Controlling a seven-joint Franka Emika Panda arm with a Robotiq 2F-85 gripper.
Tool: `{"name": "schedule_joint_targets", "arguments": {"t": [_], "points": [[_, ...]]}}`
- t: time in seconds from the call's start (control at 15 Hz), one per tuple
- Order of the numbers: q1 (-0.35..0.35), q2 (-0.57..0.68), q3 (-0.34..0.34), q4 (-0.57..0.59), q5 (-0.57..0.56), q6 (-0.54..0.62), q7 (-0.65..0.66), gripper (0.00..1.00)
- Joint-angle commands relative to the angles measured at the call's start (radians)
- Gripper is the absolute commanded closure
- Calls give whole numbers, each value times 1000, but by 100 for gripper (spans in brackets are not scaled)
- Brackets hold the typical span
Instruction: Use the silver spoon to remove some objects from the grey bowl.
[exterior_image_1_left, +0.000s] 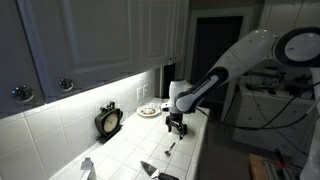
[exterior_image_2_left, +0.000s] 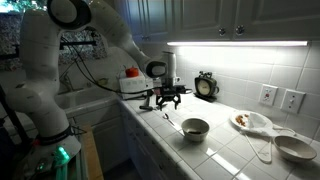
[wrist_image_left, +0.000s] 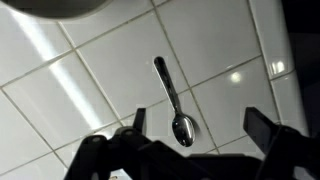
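Note:
The robot's gripper should next grab the silver spoon (wrist_image_left: 172, 100) across its slim handle near the spoon's bowl end. That end then stays free to remove objects from the grey bowl.
The silver spoon (wrist_image_left: 172, 100) lies flat on the white tiled counter, its bowl end towards the camera. It also shows in both exterior views (exterior_image_1_left: 170, 148) (exterior_image_2_left: 167, 119). My gripper (wrist_image_left: 200, 125) is open and empty and hovers just above it. The spoon's bowl end lies between the two fingertips, closer to the left one. The gripper shows in both exterior views (exterior_image_1_left: 177, 125) (exterior_image_2_left: 165, 100). The grey bowl (exterior_image_2_left: 195, 128) stands on the counter near its front edge, a short way from the spoon. A dark curved rim at the top left of the wrist view (wrist_image_left: 60, 8) looks like that bowl.
A white plate (exterior_image_2_left: 245, 121) with small dark items sits by the wall, also in an exterior view (exterior_image_1_left: 148, 111). A small black clock (exterior_image_2_left: 206, 86) leans on the backsplash. Another bowl (exterior_image_2_left: 295, 148) stands at the counter's far end. A white angular utensil (exterior_image_1_left: 155, 170) lies near it.

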Motion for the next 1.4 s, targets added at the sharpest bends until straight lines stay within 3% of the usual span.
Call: {"name": "schedule_joint_targets", "arguments": {"t": [0.0, 0.33, 0.67, 1.0, 1.13, 1.33], "points": [[10, 43, 1, 5, -54, 17, -76, 0], [-13, 86, 40, -7, -31, 77, -232, 0], [-5, 139, 29, 12, -76, 127, -322, 0], [-32, 171, 52, 21, -44, 170, -418, 0], [-37, 178, 58, 22, -40, 184, -438, 26], [-44, 183, 70, 24, -31, 194, -455, 48]]}}
